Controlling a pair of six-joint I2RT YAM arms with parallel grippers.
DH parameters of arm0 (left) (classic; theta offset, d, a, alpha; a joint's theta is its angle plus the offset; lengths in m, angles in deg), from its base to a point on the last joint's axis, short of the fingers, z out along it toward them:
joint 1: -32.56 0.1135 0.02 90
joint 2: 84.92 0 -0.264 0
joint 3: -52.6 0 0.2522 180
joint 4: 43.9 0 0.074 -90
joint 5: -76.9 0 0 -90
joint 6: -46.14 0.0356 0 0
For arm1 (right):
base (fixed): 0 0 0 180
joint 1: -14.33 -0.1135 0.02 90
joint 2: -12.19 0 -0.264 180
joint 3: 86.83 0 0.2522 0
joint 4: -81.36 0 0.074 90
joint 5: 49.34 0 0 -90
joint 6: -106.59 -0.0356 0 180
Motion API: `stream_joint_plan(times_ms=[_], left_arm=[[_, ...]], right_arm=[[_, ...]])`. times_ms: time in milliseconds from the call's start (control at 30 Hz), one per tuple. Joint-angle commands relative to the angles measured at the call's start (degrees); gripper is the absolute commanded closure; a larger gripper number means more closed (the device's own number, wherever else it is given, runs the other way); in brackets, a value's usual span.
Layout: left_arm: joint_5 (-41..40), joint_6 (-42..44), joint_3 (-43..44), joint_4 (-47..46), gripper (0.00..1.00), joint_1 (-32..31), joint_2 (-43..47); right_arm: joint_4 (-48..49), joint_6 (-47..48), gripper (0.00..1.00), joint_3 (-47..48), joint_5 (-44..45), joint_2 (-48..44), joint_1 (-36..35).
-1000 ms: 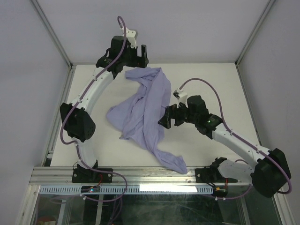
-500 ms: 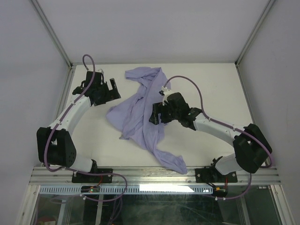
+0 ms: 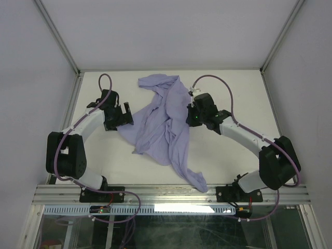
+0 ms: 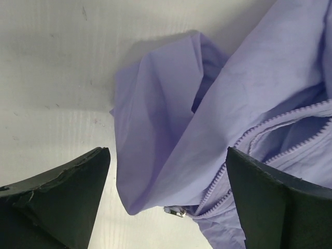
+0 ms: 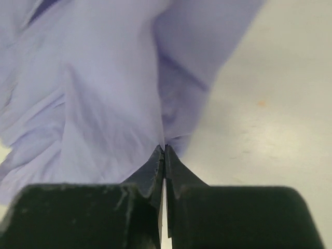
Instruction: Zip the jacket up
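Note:
My left gripper moves lower and then closes on the fold, since its fingers are still above the fold and it is too early to close.
The lavender jacket [image 3: 161, 122] lies crumpled in the middle of the white table, one sleeve trailing toward the front edge. My left gripper [image 3: 126, 115] hangs open at the jacket's left edge. In the left wrist view the jacket [image 4: 171, 114] fills the gap of the left gripper [image 4: 167, 155], with zipper teeth [image 4: 270, 124] and a small metal zipper end [image 4: 179, 211] showing between the fingers [image 4: 67, 199]. My right gripper [image 3: 190, 118] is at the jacket's right side. In the right wrist view the right gripper [image 5: 164, 148] is shut on a fold of the jacket [image 5: 104, 93].
The white table [image 3: 238, 88] is walled by pale panels on the left, back and right. An aluminium rail [image 3: 166, 194] runs along the front edge by the arm bases. Purple cables [image 3: 218, 83] loop above both arms.
My left arm swung from the back of the table down to the jacket's left edge, still open. My right gripper moved toward the back, closed on the fabric and shifted the jacket's lower part.

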Motion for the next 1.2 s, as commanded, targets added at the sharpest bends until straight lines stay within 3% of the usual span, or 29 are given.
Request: stream_joint_plan(times_ms=[0,100,233,333,433,567,833,900,1167], left_arm=[[2.06,0.81,-1.28,-1.53,0.04,0.22,-1.3],[3.85,0.8,-1.95,-2.05,0.05,0.25,-1.6],[4.72,0.97,-2.52,-2.32,0.06,0.25,-1.09],[4.89,1.29,-2.77,-2.32,0.06,0.24,-0.4],[4.52,1.43,-2.9,-2.31,0.06,0.23,-0.25],[4.66,1.11,-2.52,-2.69,0.07,0.22,-0.86],[8.12,0.29,-2.44,-4.63,0.16,0.26,-2.49],[8.68,0.3,-2.67,-5.2,0.23,0.27,-2.76],[7.24,-0.13,-2.13,-5.75,0.92,0.22,-1.86]], right_arm=[[-4.88,7.29,1.0,5.45,8.76,-2.63,9.11],[-7.76,8.39,1.0,8.86,12.34,-1.61,17.74],[-13.06,5.97,0.74,14.49,15.61,1.58,23.73],[-13.98,5.7,0.64,15.57,11.48,1.1,23.4],[-12.94,5.71,0.49,13.83,5.61,-2.01,19.05],[-11.63,6.17,0.3,12.26,3.34,-4.26,7.86],[-2.43,2.61,0.18,10.01,-3.14,4.61,-8.79],[0.74,0.56,0.17,9.59,-5.74,8.48,-10.86],[0.41,-3.52,0.12,4.09,-2.18,14.23,-7.74]])
